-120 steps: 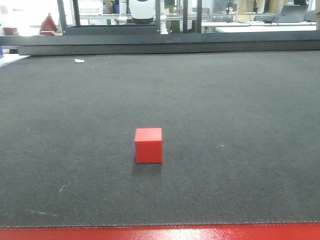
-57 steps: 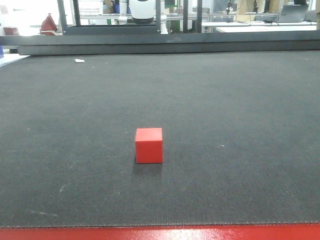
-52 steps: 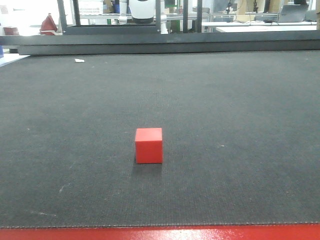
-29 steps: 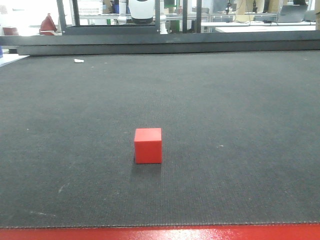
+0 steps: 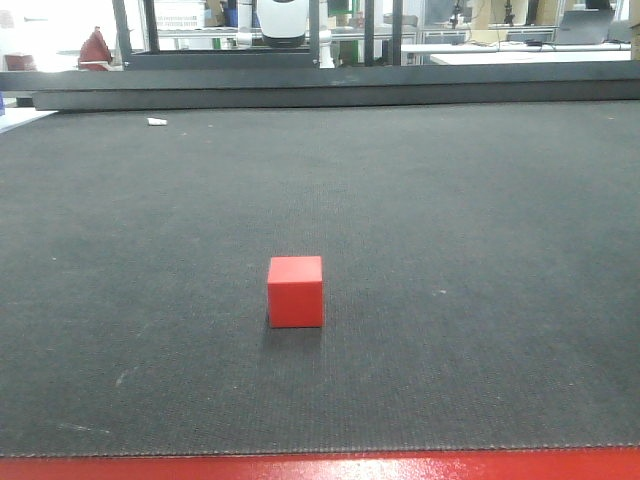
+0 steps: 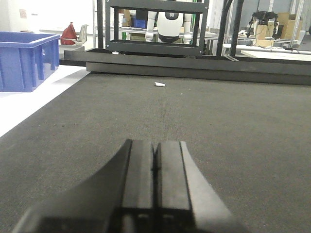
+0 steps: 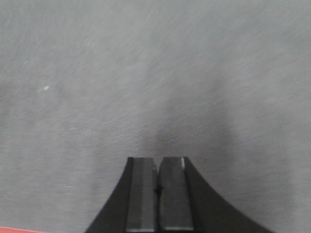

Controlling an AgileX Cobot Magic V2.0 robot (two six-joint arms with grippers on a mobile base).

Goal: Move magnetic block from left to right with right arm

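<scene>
The robot's right gripper next needs to take the magnetic block by its red cube body (image 5: 295, 292), and then it can carry the block to the right along the same long table.
The magnetic block (image 5: 296, 291), a small bright-red cube, sits alone on the dark mat (image 5: 450, 200), a little left of centre in the front view. Neither arm shows in that view. In the left wrist view my left gripper (image 6: 155, 145) is shut, its black fingers pressed together, with only mat ahead of it. My right gripper (image 7: 156, 161) is also shut, looking down on bare mat. The block appears in neither wrist view.
A dark raised rail (image 5: 320, 90) bounds the mat's far side, with a metal rack (image 6: 155, 29) and a white robot (image 6: 170, 26) behind. A blue bin (image 6: 24, 60) stands off the mat at left. A small white scrap (image 5: 158, 122) lies far left. The near edge (image 5: 320, 468) is red.
The block has not moved on the mat; its image shifts a couple of pixels left, as does the background. No arm enters the front view.
</scene>
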